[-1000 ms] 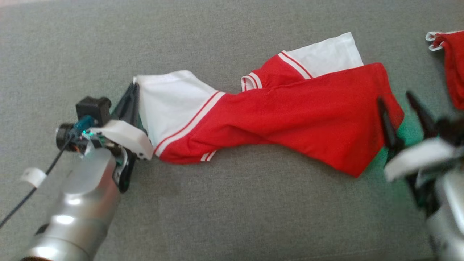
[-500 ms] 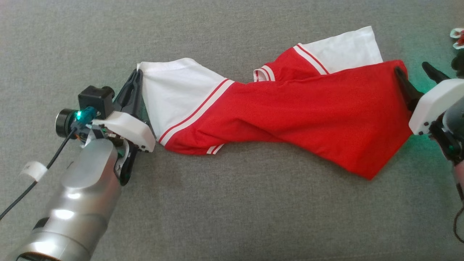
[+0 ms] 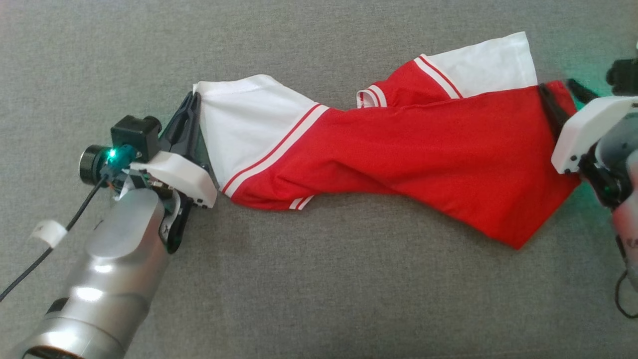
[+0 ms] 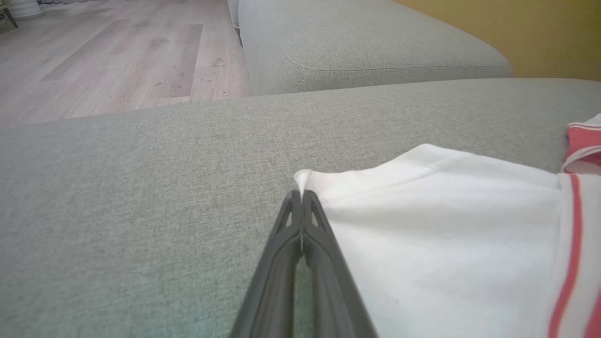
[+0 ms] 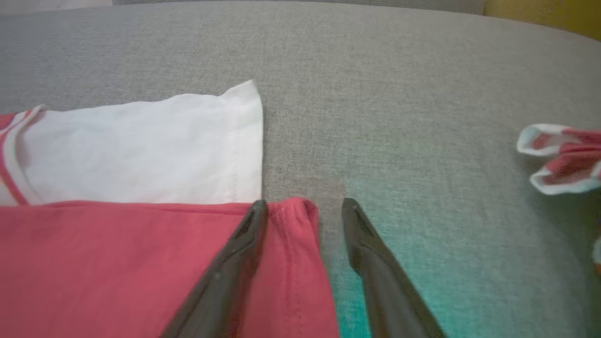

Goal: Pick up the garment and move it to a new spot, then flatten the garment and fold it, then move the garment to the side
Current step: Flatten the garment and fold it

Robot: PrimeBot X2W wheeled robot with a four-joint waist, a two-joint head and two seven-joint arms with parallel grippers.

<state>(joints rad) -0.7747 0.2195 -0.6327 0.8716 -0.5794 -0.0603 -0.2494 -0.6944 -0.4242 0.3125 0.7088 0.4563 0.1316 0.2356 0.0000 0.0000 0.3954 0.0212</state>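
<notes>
My right gripper grabs the red garment by its hem corner next, to flatten and fold the garment.
A red garment with white sleeves and striped trim lies stretched and twisted across the grey couch. My left gripper is shut on the corner of the left white sleeve; in the left wrist view the gripper pinches the sleeve hem. My right gripper is open at the garment's far right red corner. In the right wrist view the gripper straddles that corner of the red cloth, one finger lying on the cloth and the other on the couch beside it.
Another red and white cloth lies on the couch to the right of my right gripper. Beyond the couch edge are a wooden floor, a second grey cushion and a yellow wall.
The head camera has shifted. My right gripper has moved down and back to the garment's far right corner, and its jaws have narrowed a little. The left gripper keeps its hold.
</notes>
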